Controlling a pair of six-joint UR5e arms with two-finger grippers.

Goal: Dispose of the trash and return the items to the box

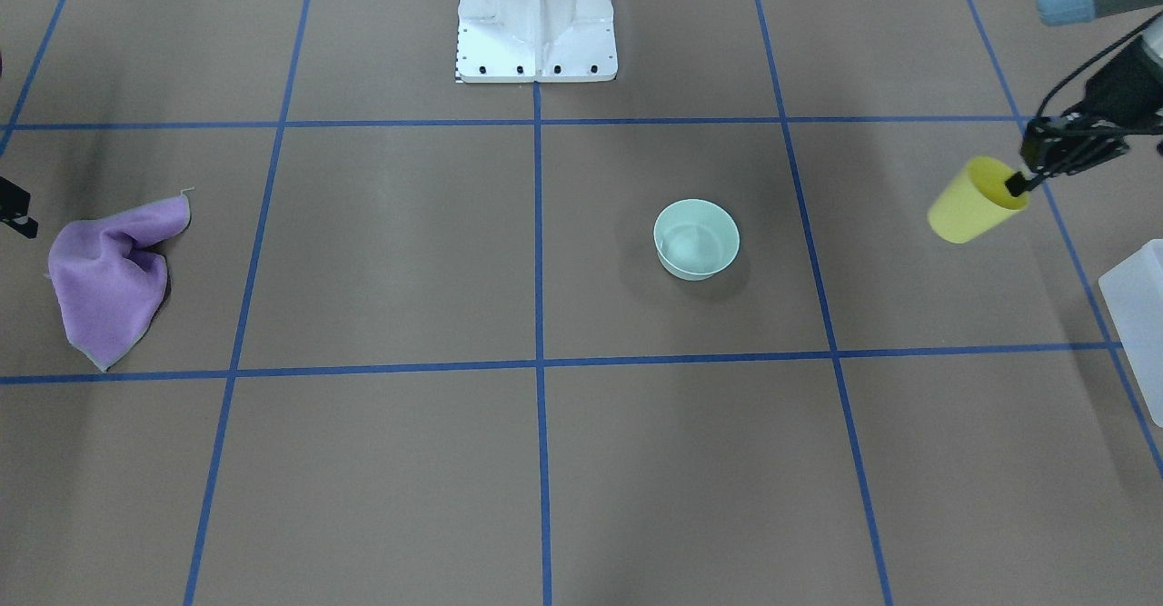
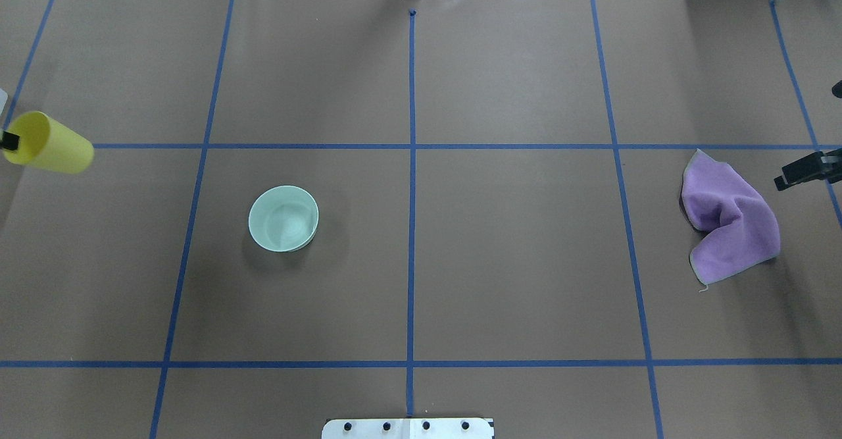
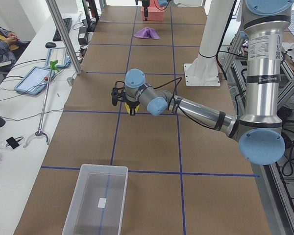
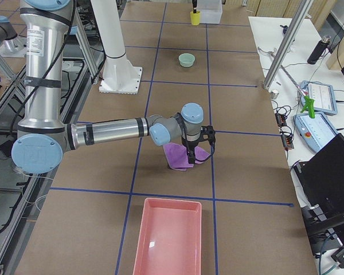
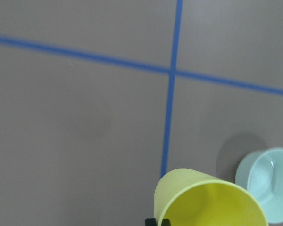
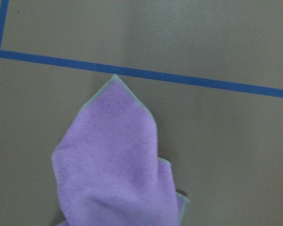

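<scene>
I should next use my right gripper to pick up the purple cloth by its raised, bunched folds, because the cloth lies flat toward its pointed corner (image 1: 104, 346).
My left gripper (image 1: 1018, 183) is shut on the rim of the yellow cup (image 1: 972, 204) and holds it tilted above the table, near the translucent box (image 1: 1140, 315). The cup also shows in the overhead view (image 2: 52, 146) and the left wrist view (image 5: 207, 202). The mint-green bowl (image 1: 696, 239) stands upright on the table, apart from both grippers; it also shows in the overhead view (image 2: 283, 218). My right gripper (image 2: 806, 169) hovers by a crumpled purple cloth (image 2: 730, 222) and holds nothing. No fingertips meet in the right wrist view, so it looks open.
The box (image 3: 100, 200) is empty at the table's left end. A pink tray (image 4: 169, 238) lies at the right end, beyond the cloth (image 6: 118, 165). The white pedestal base (image 1: 536, 15) stands at the robot's side. Blue tape lines cross the brown table.
</scene>
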